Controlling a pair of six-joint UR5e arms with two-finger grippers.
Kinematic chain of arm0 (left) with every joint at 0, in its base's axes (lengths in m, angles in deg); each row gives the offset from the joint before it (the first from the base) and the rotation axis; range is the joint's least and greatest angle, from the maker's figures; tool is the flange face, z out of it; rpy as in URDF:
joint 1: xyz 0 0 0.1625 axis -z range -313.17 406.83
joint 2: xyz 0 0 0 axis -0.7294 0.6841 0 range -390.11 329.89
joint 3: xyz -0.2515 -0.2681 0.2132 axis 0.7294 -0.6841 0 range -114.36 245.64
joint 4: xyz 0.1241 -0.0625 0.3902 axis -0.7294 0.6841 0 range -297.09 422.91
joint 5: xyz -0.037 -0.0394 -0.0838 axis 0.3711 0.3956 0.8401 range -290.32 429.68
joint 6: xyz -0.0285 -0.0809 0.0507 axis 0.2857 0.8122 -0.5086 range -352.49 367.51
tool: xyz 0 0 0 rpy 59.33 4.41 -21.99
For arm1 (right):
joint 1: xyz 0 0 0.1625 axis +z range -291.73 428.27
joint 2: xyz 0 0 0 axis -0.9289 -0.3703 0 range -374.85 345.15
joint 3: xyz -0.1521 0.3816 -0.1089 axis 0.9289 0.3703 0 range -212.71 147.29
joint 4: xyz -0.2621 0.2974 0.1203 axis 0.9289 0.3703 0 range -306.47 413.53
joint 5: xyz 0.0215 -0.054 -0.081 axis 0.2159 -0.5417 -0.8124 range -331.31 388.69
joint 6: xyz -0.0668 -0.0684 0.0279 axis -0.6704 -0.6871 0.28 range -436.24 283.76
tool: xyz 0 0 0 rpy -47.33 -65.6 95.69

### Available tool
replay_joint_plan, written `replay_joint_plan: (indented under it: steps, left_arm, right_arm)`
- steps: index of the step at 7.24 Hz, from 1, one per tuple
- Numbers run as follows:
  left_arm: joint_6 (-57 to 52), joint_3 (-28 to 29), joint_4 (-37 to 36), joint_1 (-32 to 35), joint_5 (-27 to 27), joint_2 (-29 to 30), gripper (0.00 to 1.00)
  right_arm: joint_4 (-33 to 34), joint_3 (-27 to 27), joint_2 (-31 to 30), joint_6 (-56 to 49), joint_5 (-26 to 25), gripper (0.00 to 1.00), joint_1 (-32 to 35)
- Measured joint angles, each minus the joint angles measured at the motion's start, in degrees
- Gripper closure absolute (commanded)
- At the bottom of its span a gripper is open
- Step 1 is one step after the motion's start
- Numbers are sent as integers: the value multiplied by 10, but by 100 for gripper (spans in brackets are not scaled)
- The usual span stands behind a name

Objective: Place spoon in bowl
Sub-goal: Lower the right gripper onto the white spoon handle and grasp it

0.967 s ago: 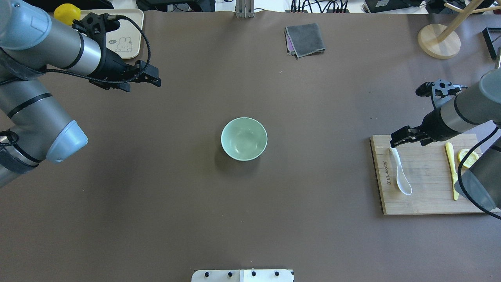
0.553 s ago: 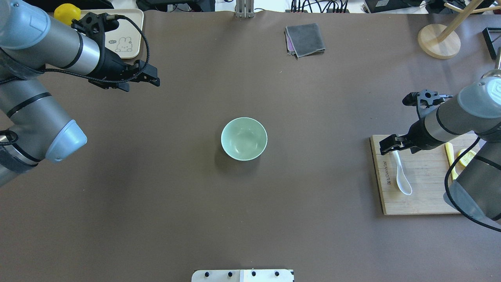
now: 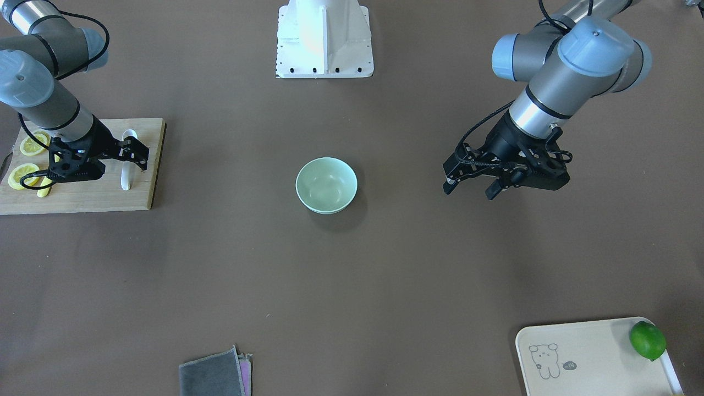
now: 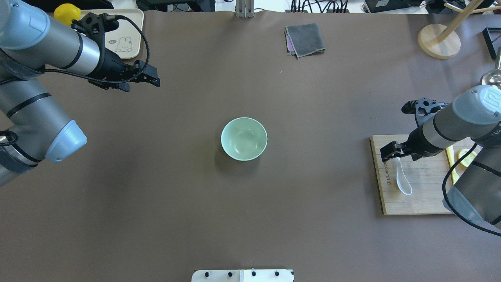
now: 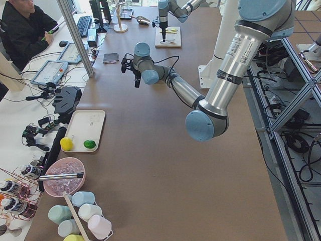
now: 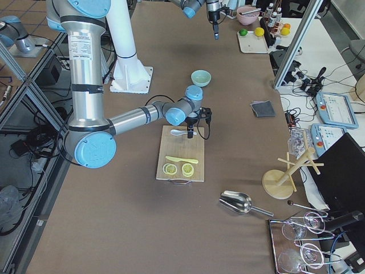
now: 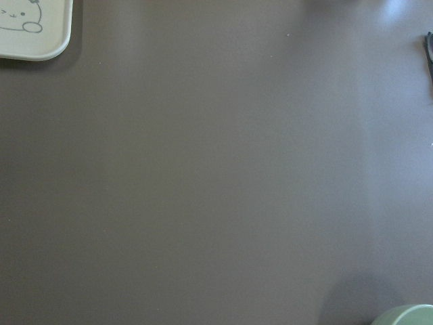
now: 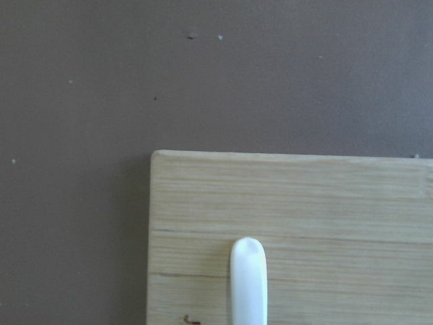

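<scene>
The white spoon needs to go in the mint-green bowl [image 3: 326,185]. My right gripper should grab the spoon by its handle [image 3: 126,178] next.
The white spoon [image 4: 403,181] lies on the wooden cutting board [image 4: 415,203] at the right, scoop toward the robot. It also shows in the front view [image 3: 127,175], and its handle end shows in the right wrist view [image 8: 248,281]. My right gripper [image 4: 386,153] is open and low over the handle end, with the spoon still flat on the board. The mint-green bowl [image 4: 244,139] stands empty at the table's middle, far to the left of the spoon. My left gripper [image 4: 156,79] is open and empty, hovering at the back left.
A yellow plastic knife [image 4: 454,177] and lemon slices [image 3: 22,173] lie on the board behind the right arm. A folded grey cloth [image 4: 305,39] and a wooden stand [image 4: 438,41] are at the back. A cream tray [image 3: 588,357] holds a lime [image 3: 647,340].
My right gripper has moved left and toward the robot, coming down over the spoon's handle end. The spoon, the bowl and my left arm have not moved.
</scene>
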Motion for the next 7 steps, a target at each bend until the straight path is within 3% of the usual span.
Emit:
replay_joint_plan:
  steps: [2, 5, 6, 7]
  left_arm:
    - [0, 0, 1, 0, 0, 0, 2]
    - [0, 0, 1, 0, 1, 0, 2]
    - [0, 0, 2, -1, 0, 0, 2]
    - [0, 1, 2, -1, 0, 0, 2]
  right_arm:
    - [0, 2, 0, 1, 1, 42, -3]
    - [0, 3, -1, 1, 1, 59, -4]
    - [0, 3, -1, 0, 1, 82, -4]
    - [0, 3, -1, 1, 1, 100, -4]
